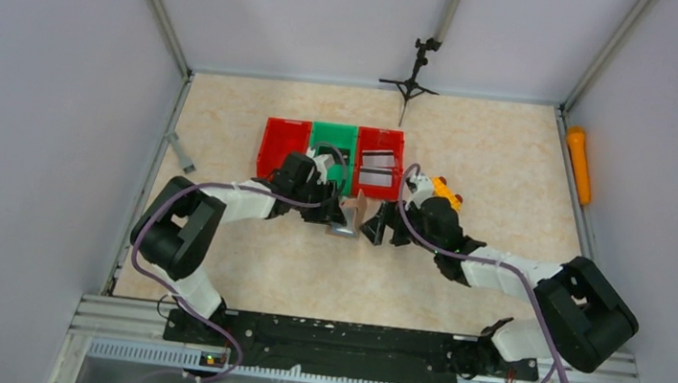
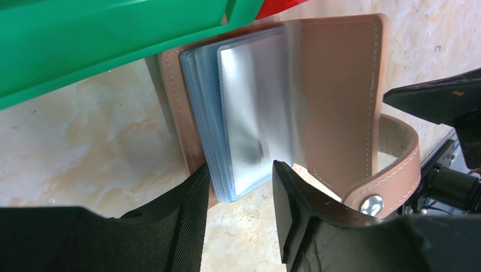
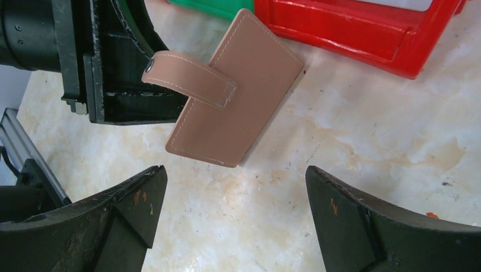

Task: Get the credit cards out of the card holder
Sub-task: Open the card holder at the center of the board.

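Observation:
The sleeves of the card holder should stay free to open. My right gripper should next grab the card holder by the near edge of its cover [image 1: 355, 235] [image 3: 201, 153].
The tan-brown card holder [image 1: 353, 214] stands open on edge in front of the bins, between my two grippers. In the left wrist view its cover [image 2: 334, 96] is spread, showing a stack of clear blue-grey sleeves [image 2: 249, 113]; I see no card in them. My left gripper [image 2: 241, 173] is open, its fingers straddling the sleeves' lower corner, with a gap at the right finger. The right wrist view shows the holder's back and strap [image 3: 244, 96]. My right gripper [image 3: 235, 175] is open and empty, just short of it. White-grey cards with dark stripes [image 1: 376, 167] lie in the right red bin.
Three bins stand in a row behind the holder: red [image 1: 282, 147], green [image 1: 334, 136], red [image 1: 391, 190]. The green bin [image 2: 85, 39] overhangs the holder's top. A tripod stand [image 1: 411, 82] is at the back and an orange object [image 1: 579, 164] by the right wall.

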`<state>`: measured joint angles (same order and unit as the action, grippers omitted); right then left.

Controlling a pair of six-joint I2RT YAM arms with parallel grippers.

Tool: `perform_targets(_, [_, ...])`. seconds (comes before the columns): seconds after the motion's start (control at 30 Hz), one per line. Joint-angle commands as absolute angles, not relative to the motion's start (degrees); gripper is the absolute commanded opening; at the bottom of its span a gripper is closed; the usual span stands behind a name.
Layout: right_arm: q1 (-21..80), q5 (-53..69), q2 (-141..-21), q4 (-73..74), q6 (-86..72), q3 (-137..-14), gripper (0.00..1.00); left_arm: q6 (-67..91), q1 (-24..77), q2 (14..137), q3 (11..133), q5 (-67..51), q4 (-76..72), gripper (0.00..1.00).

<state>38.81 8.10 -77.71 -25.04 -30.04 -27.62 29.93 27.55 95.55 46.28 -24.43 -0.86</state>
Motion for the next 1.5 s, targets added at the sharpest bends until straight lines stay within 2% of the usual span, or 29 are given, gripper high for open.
perform_targets(0.0, [38.7,10.4,-80.0,-27.5,-29.2,-29.0,0.95,29.4,28.2,94.5,46.3,-28.0,-3.2,0.52])
perform_targets(0.17, [39.9,8.8,-81.5,-26.1,-28.3,-30.5,0.97,29.0,28.3,93.3,45.5,-28.3,-4.1,0.67])
perform_targets(0.23, [40.3,8.2,-82.1,-25.7,-27.9,-31.2,0.97,28.8,28.5,92.9,45.3,-28.5,-4.5,0.7])
perform_targets(0.57, [42.9,3.0,-84.1,-24.9,-26.5,-34.7,0.97,28.4,29.3,94.3,46.2,-30.4,-4.7,0.7])
perform_targets(0.6, [42.9,2.3,-84.4,-24.4,-26.5,-35.2,0.94,28.3,29.4,94.4,46.4,-30.4,-4.7,0.7])
perform_targets(0.8, [42.9,-4.3,-83.1,-22.3,-28.1,-34.9,0.54,27.8,29.7,94.5,46.8,-28.9,-3.5,0.7])
perform_targets(1.03, [42.8,-6.3,-83.6,-19.8,-28.2,-35.7,0.24,27.2,29.9,94.5,47.4,-26.8,-1.8,0.69])
perform_targets(1.07, [42.8,-5.9,-84.5,-19.3,-28.1,-36.3,0.13,27.2,30.0,94.4,47.4,-26.8,-1.8,0.69])
perform_targets(1.13, [42.8,-4.1,-86.0,-18.6,-27.5,-37.5,0.01,27.2,30.0,93.9,47.2,-27.0,-1.8,0.69])
perform_targets(1.27, [42.8,-3.3,-85.7,-18.0,-27.5,-37.6,0.0,27.5,29.9,92.1,46.2,-27.1,-2.9,0.69])
perform_targets(1.47, [42.3,-0.5,-76.2,-23.4,-28.1,-31.2,0.0,28.4,29.2,86.8,42.8,-25.4,-5.8,0.69])
